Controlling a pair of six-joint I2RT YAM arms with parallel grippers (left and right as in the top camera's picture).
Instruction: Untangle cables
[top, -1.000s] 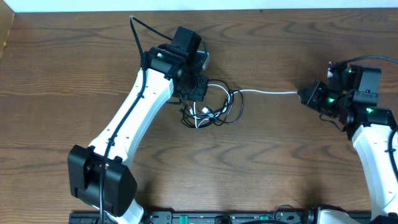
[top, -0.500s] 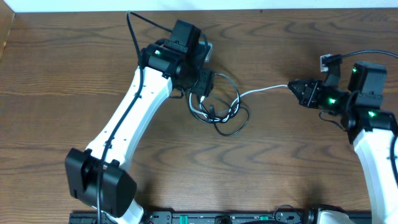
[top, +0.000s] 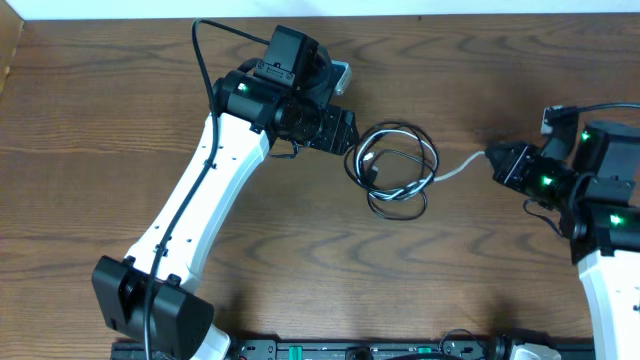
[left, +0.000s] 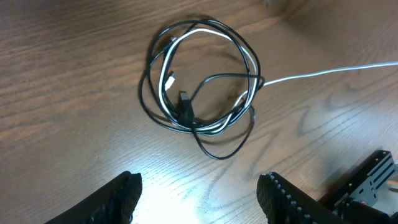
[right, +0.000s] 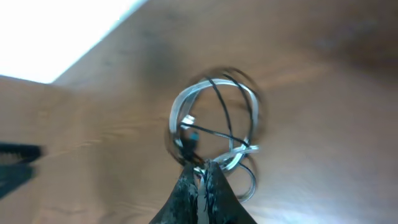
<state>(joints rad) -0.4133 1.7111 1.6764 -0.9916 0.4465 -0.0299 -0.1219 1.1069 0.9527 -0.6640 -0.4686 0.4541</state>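
Observation:
My left gripper grabs the black cable by its outer loops next. That leaves the white cable (top: 460, 168) for my right gripper, to untangle them.
The cables (top: 400, 170) lie as one tangled coil of black and white loops on the wooden table, right of centre. My left gripper (top: 350, 135) stands open just left of the coil, touching nothing. In the left wrist view the coil (left: 199, 81) lies beyond the spread fingers (left: 118, 199), with bare wood between them. A white strand (top: 460, 168) runs from the coil to my right gripper (top: 497, 160), which is shut on it. In the right wrist view the closed fingertips (right: 202, 180) pinch the white strand, with the coil (right: 214, 124) just ahead.
The table's far edge (top: 450, 15) meets a white wall at the back. A black rail (top: 350, 350) with the arm bases runs along the front edge. The left arm's white link (top: 200, 210) crosses the left half of the table.
My left gripper opened and let go of the cables, then drew back a little. The coil slid to the right. The right gripper stayed shut on the white strand.

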